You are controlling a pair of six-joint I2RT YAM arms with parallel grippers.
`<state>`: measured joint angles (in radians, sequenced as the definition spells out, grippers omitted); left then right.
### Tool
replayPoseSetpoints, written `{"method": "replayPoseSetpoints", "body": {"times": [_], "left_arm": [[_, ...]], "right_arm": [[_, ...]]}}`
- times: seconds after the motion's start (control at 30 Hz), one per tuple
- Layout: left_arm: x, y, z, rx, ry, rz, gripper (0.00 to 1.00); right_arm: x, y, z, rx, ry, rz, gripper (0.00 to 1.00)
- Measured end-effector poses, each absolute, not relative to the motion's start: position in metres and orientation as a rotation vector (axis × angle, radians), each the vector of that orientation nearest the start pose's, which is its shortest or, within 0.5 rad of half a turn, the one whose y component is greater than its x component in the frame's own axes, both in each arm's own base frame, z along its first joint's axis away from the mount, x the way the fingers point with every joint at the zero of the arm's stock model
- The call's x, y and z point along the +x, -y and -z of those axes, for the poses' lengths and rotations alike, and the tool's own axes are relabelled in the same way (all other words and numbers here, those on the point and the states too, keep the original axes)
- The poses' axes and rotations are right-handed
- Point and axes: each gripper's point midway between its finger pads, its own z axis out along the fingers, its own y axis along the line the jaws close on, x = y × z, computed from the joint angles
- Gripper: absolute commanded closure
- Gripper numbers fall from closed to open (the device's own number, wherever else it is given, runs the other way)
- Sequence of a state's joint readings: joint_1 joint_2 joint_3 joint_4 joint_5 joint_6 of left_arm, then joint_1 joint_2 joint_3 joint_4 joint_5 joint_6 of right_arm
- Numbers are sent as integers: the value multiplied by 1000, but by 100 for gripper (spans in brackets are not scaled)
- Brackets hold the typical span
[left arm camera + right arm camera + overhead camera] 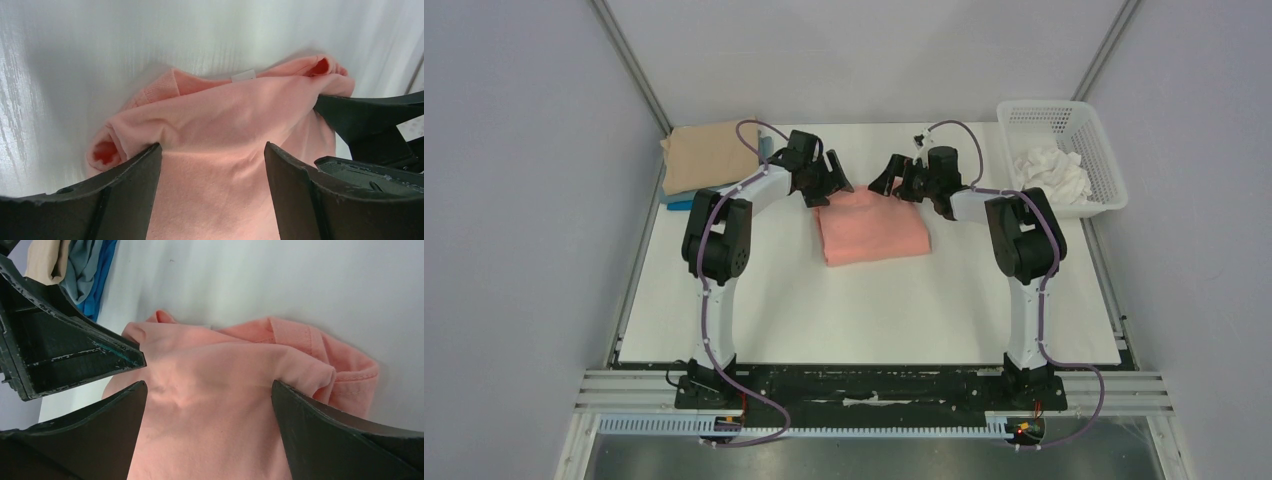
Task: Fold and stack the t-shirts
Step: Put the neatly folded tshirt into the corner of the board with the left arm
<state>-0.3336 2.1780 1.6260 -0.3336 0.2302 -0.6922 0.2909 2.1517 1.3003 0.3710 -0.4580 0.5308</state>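
The left gripper grabs the folded salmon-pink t-shirt by the side edge facing the stack (822, 237) next, to lay the t-shirt on top.
A salmon-pink t-shirt (871, 226) lies folded into a rough rectangle at the table's centre. At its far left corner hovers my left gripper (833, 185), jaws wide open over the cloth (215, 150), gripping nothing. Over the far right corner my right gripper (892, 178) stands open even wider above the shirt (210, 405), with the ribbed collar (300, 337) showing beyond it. The left gripper's fingers (75, 347) also show in the right wrist view. At the far left a stack of folded t-shirts (709, 157) has a tan one on top, grey-blue (82, 267) and bright blue (679, 203) beneath.
A white mesh basket (1064, 125) at the far right corner holds crumpled white cloth (1052, 172). Grey panel walls close in the table on three sides. Bare white tabletop (874, 310) stretches between the shirt and the arm bases.
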Motion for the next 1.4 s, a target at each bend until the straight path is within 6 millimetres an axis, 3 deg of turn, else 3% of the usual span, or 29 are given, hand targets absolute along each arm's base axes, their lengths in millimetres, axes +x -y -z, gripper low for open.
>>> {"method": "replayPoseSetpoints", "body": {"times": [0.17, 0.27, 0.5, 0.57, 0.67, 0.83, 0.87, 1.07, 1.23, 1.3, 1.4], "left_arm": [[485, 237, -49, -356, -2546, 699, 14], [480, 230, -55, -370, -2545, 655, 14], [440, 191, -100, -420, -2481, 523, 14], [430, 185, -107, -425, -2465, 512, 13], [419, 183, -94, -428, -2491, 515, 13], [395, 189, -43, -449, -2619, 553, 17], [392, 190, -34, -459, -2637, 556, 19], [398, 212, -33, -470, -2596, 667, 45], [391, 236, -24, -443, -2605, 692, 75], [388, 243, -21, -432, -2611, 663, 96], [392, 248, -21, -425, -2620, 593, 98]], "right_arm": [[500, -246, -55, -53, -2161, -905, 2], [492, -233, -68, -58, -2173, -821, 2], [455, -181, -153, 12, -2008, -591, 2], [440, -162, -167, 62, -1961, -529, 2], [416, -134, -168, 153, -1924, -438, 2], [379, -95, -151, 252, -1914, -307, 2], [374, -92, -151, 255, -1908, -296, 2], [358, -81, -164, 245, -1853, -266, 2], [354, -76, -166, 237, -1850, -236, 2], [353, -75, -163, 234, -1857, -227, 2], [352, -73, -160, 226, -1869, -207, 2]]}}
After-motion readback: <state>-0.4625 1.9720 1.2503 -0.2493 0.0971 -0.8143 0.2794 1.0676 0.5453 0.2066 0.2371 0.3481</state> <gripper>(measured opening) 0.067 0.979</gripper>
